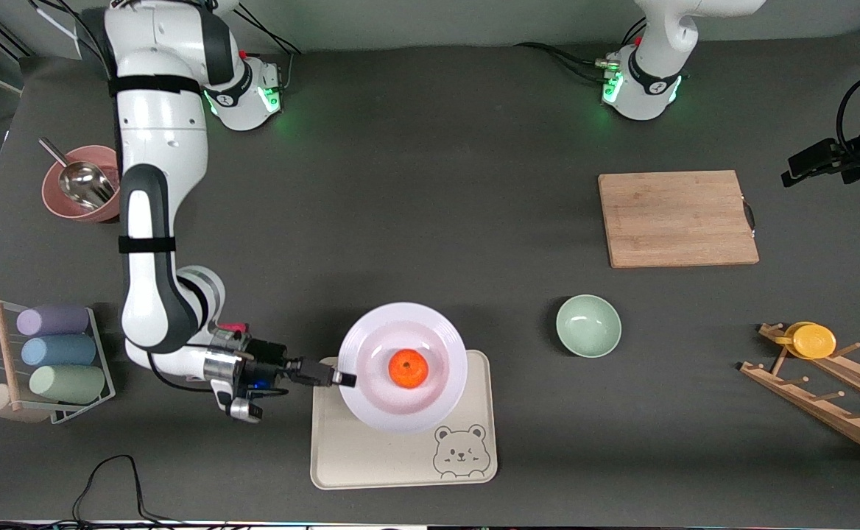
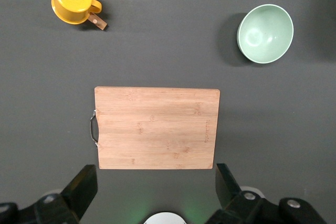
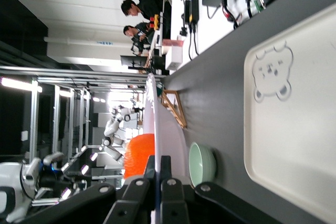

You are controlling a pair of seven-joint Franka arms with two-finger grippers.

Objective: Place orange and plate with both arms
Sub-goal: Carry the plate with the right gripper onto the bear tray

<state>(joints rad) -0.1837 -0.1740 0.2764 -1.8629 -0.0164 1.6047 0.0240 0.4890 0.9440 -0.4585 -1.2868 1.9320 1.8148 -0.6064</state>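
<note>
The plate [image 1: 407, 306] is still high above the tray [image 1: 478, 353], so the plate should come down about 17 cm before my right gripper releases it.
The white plate [image 1: 415, 324] carries the orange [image 1: 409, 368] at its middle and hangs over the far half of the beige bear tray [image 1: 371, 456]. My right gripper [image 1: 345, 380] is shut on the plate's rim at the edge toward the right arm's end. In the right wrist view the plate [image 3: 157, 119] shows edge-on between the shut fingers of the right gripper [image 3: 157, 163], with the orange [image 3: 139, 153] on it and the tray [image 3: 294, 129] below. My left gripper [image 1: 794, 175] waits open and empty, high over the wooden cutting board [image 2: 156, 128]; it shows in the left wrist view [image 2: 156, 176].
A mint-green bowl [image 1: 588, 325] stands beside the tray toward the left arm's end. The cutting board [image 1: 677, 218] lies farther from the camera. A yellow cup [image 1: 813, 341] hangs on a wooden rack [image 1: 827, 397]. A pink bowl with a scoop [image 1: 80, 184] and a cup rack [image 1: 54, 353] stand at the right arm's end.
</note>
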